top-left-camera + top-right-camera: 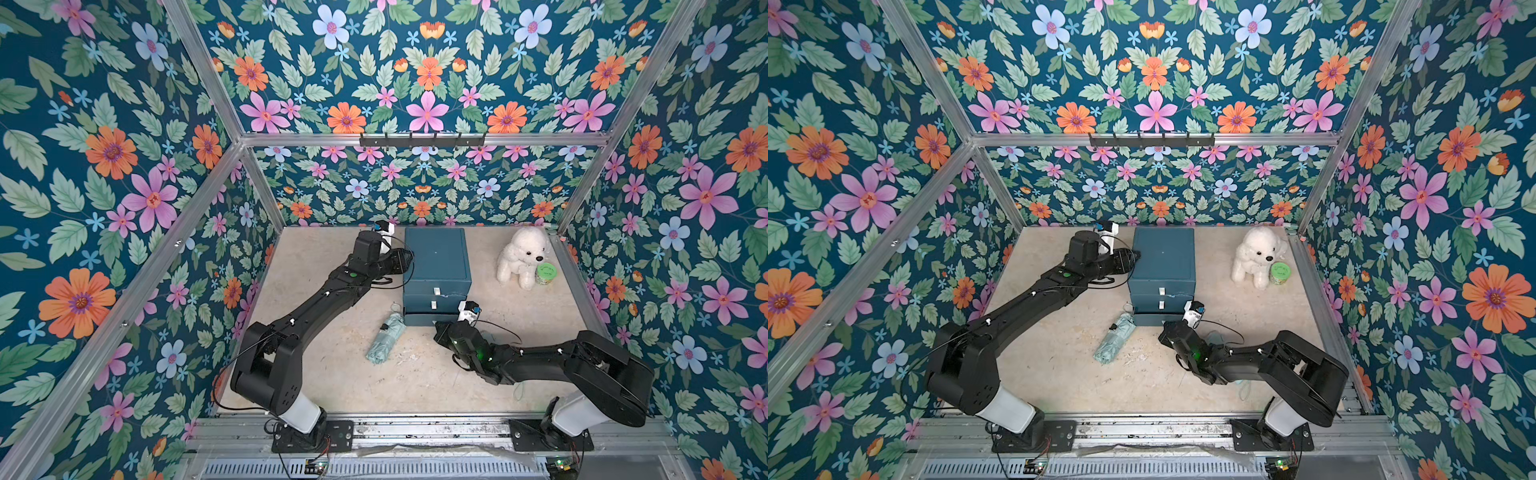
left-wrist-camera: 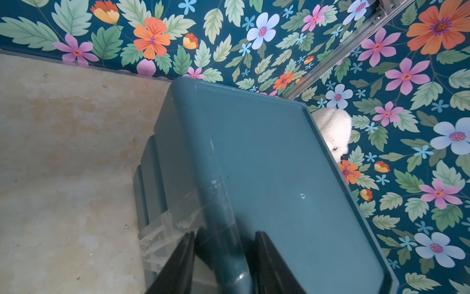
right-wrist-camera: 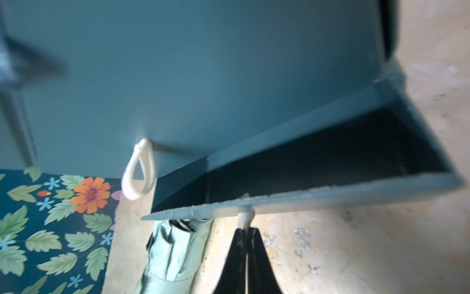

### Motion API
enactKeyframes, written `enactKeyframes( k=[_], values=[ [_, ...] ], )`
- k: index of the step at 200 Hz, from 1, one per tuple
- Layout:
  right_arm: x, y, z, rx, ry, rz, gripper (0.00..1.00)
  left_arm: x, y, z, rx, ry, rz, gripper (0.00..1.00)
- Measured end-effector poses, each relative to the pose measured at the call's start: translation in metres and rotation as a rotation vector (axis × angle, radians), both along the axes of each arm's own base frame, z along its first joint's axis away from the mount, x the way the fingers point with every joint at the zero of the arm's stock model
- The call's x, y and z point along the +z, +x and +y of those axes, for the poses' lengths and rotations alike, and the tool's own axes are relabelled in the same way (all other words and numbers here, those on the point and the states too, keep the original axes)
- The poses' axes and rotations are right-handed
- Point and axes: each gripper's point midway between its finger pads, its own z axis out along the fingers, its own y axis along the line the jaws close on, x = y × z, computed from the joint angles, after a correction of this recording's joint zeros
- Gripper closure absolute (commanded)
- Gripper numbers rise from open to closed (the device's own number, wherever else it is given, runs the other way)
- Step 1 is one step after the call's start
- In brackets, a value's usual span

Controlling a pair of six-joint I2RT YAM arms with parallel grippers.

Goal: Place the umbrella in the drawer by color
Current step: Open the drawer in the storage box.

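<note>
A narrow gap parts the cabinet front from the lowest drawer's rim, so I need to pull the drawer farther before opening my right gripper.
A folded pale green umbrella lies on the floor just left of the blue drawer cabinet. The lowest drawer stands pulled out a little, its inside dark and empty where it shows. My right gripper is shut on that drawer's white loop handle. My left gripper is open and straddles the cabinet's upper left edge, one finger on each side, with small gaps showing.
A white plush dog and a green-lidded jar stand right of the cabinet, by the right wall. The middle drawer's white loop handle hangs free. Clear tape sticks to the cabinet's side. A hook rail runs along the back wall.
</note>
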Motion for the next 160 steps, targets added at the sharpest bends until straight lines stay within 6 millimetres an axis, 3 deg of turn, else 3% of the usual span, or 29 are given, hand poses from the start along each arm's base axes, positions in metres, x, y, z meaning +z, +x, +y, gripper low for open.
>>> enactKeyframes(
  k=[69,117,160],
  values=[
    [0.001,-0.009,-0.005,0.005,-0.045,0.017,1.00,0.000,-0.002,0.005,0.009,-0.014,0.014,0.58],
    [0.002,-0.046,0.004,0.046,-0.138,-0.008,1.00,0.000,-0.003,0.006,0.012,-0.014,0.015,0.57],
    [-0.003,-0.071,-0.006,0.025,-0.146,0.002,1.00,-0.001,-0.003,0.007,0.017,-0.022,0.016,0.57]
  ],
)
